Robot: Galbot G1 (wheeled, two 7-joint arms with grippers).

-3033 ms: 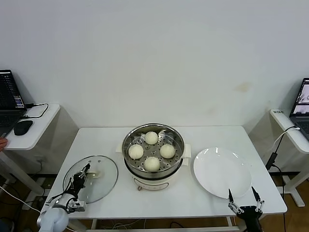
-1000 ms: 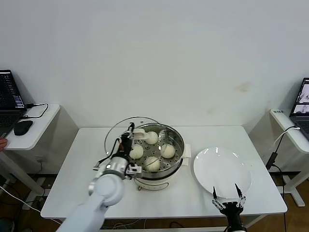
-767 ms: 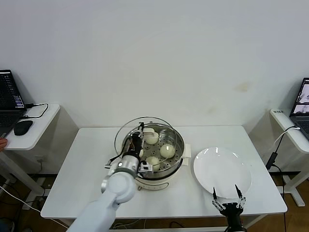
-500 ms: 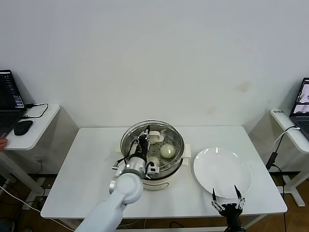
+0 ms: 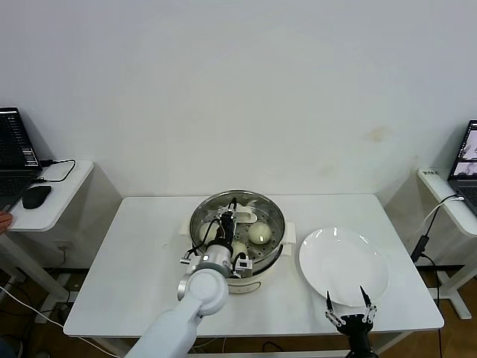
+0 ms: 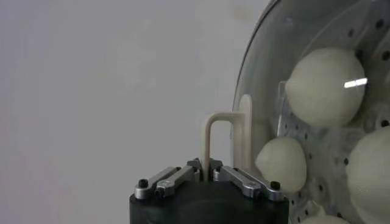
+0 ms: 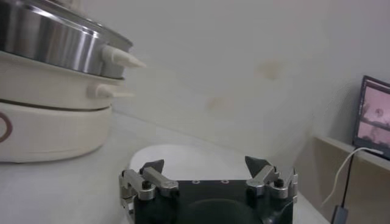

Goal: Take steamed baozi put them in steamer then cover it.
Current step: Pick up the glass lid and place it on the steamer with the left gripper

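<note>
I should open my left gripper now. The glass cover lies over the steamer's rim with its cream handle near the middle, so the cover would stay there.
The steamer stands mid-table on its white cooker base; the right wrist view shows its steel wall too. The glass cover lies centred over it. My left gripper is shut on the cover's cream handle, pinching its thin bar between the fingertips. Steamed baozi show through the glass; my arm hides some of them in the head view. I cannot tell whether the cover rests fully on the rim. My right gripper hovers open at the table's front right edge, holding nothing.
A flat white plate lies right of the steamer, just behind my right gripper. Side tables flank the work table: the left one carries a laptop and a mouse, the right one a laptop and cable.
My left gripper carried the cover from the table's left side up and rightwards until it sits centred over the steamer. The right gripper moved a little way left.
</note>
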